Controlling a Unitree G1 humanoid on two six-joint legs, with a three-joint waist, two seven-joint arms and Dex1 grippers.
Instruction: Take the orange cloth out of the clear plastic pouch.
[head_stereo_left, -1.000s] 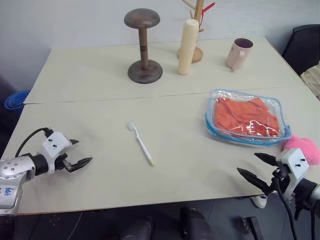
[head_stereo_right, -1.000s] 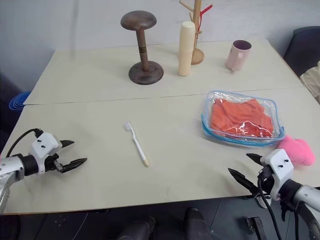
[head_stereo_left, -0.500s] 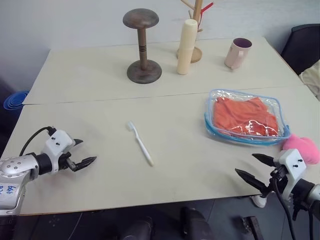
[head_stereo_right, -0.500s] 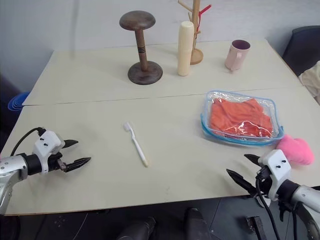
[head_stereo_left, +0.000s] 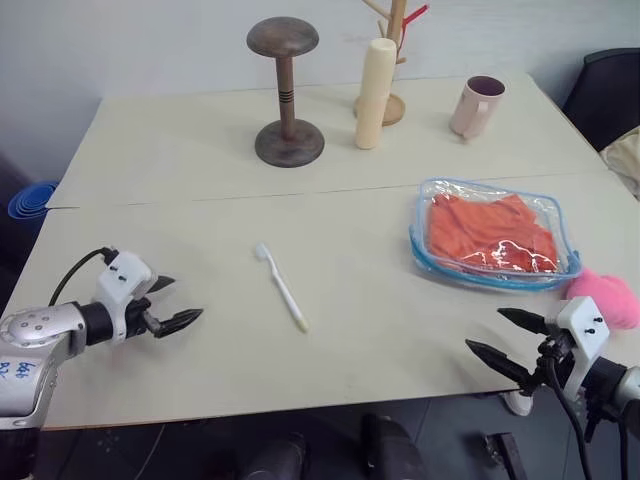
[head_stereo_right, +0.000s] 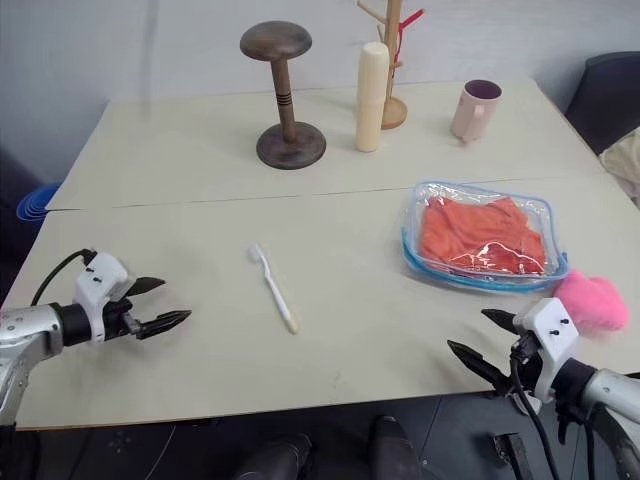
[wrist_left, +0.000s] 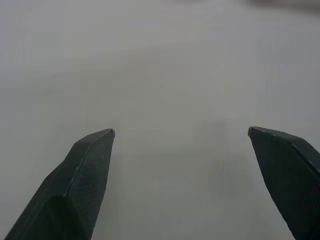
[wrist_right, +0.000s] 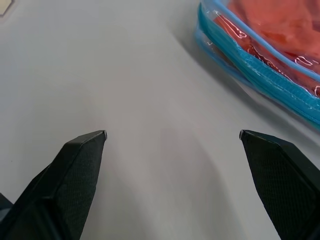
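My right gripper reaches the clear plastic pouch and grabs its light blue edge trim (head_stereo_left: 480, 279) next, to get the orange cloth (head_stereo_left: 492, 232) out.
The clear plastic pouch (head_stereo_left: 495, 240) with light blue trim lies flat on the right side of the table, and the orange cloth (head_stereo_left: 492, 232) is folded inside it. A pink pom-pom (head_stereo_left: 606, 297) sits by the pouch's near right corner. My right gripper (head_stereo_left: 499, 334) hovers open at the table's front right edge, a short way in front of the pouch; the pouch's blue edge (wrist_right: 260, 70) appears in the right wrist view. Far from the pouch, my left gripper (head_stereo_left: 182, 303) is open over the front left of the table, with bare tabletop between its fingers (wrist_left: 85, 175).
A white toothbrush (head_stereo_left: 282, 288) lies mid-table. At the back stand a dark wooden stand (head_stereo_left: 287, 92), a cream cylinder (head_stereo_left: 372, 93), a wooden rack (head_stereo_left: 392, 60) and a pink mug (head_stereo_left: 476, 106). A seam (head_stereo_left: 250, 195) crosses the tabletop.
My left gripper has moved right, toward the table's middle, and rolled a little. The right gripper has hardly shifted. Pouch and cloth lie as before.
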